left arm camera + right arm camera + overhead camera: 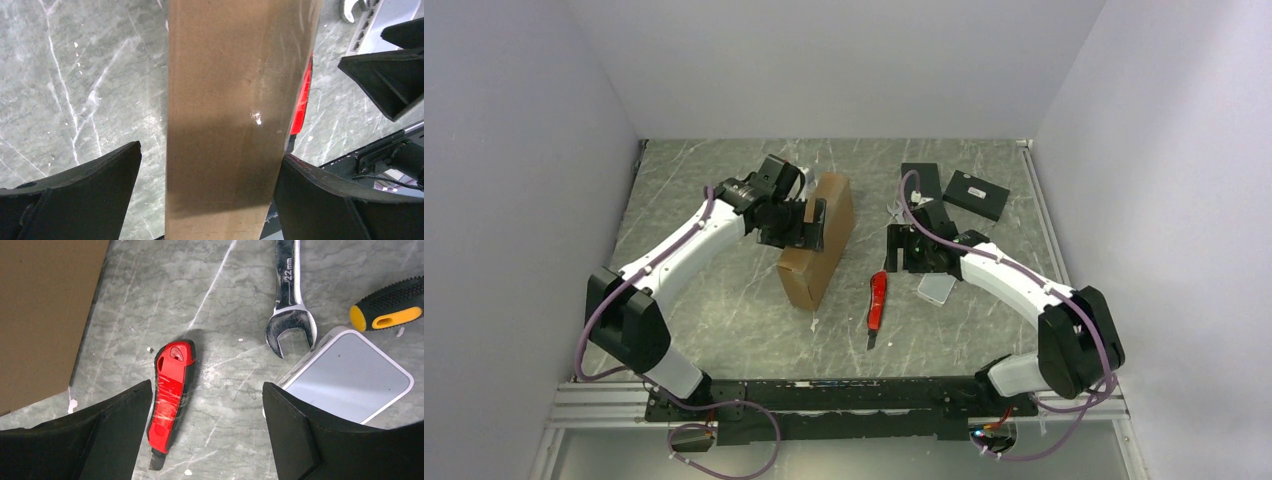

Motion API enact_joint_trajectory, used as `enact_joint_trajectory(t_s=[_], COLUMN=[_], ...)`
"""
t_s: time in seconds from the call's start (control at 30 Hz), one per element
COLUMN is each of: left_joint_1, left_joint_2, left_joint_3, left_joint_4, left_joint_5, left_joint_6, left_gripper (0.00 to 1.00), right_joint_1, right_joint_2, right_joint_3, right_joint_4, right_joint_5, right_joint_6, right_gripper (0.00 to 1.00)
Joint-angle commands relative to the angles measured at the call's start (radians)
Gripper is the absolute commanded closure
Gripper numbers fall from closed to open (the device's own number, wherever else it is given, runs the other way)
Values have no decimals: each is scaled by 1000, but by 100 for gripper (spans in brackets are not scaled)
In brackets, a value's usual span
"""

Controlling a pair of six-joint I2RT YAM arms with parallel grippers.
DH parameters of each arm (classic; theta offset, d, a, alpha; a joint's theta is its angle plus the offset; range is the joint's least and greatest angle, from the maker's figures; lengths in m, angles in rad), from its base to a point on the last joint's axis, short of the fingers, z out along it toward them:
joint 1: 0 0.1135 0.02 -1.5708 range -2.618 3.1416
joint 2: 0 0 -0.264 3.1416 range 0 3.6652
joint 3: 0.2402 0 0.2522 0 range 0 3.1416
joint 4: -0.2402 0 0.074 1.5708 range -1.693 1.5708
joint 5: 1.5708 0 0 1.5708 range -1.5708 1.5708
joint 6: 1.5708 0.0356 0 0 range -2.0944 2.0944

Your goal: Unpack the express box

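Note:
I should next grab the red utility knife with my right gripper across the middle of its red handle. The rest of the knife then stays free to hand to my left gripper.
The express box (817, 243) is a plain brown cardboard mailer standing on its long edge in the middle of the table. My left gripper (807, 224) straddles its upper edge and is open. In the left wrist view the box's narrow face (225, 115) runs between the fingers: the left finger (100, 190) stands clear of it, the right finger (320, 195) is right at its side. My right gripper (911, 250) hovers open to the right of the box, over bare table, with nothing between its fingers (207, 385).
A red utility knife (172, 385) lies beside the right gripper's left finger, also seen on the table (877, 300). A flat white device (350, 377), a wrench (290, 300) and a black-and-yellow screwdriver handle (387, 310) lie nearby. Two black boxes (921, 182) (976, 194) sit at the back right.

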Motion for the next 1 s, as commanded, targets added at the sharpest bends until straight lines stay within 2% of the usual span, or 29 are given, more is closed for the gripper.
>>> enact_joint_trajectory(t_s=[0.0, 0.3, 0.47, 0.83, 0.97], left_joint_1=[0, 0, 0, 0, 0], left_joint_2=[-66, -133, -194, -384, -462], left_joint_3=[48, 42, 33, -24, -61], left_joint_4=[22, 49, 42, 97, 112], left_joint_5=[51, 103, 97, 8, -29], left_joint_6=[2, -15, -22, -55, -71], left_gripper=[1, 1, 1, 0, 1], right_joint_1=[39, 150, 217, 356, 374], right_joint_2=[-25, 61, 101, 225, 228], right_joint_3=[-2, 58, 46, 76, 21], right_joint_4=[2, -67, -51, -81, -16], right_joint_5=[86, 266, 319, 503, 515], right_joint_6=[49, 239, 310, 428, 458], right_gripper=[15, 17, 23, 29, 35])
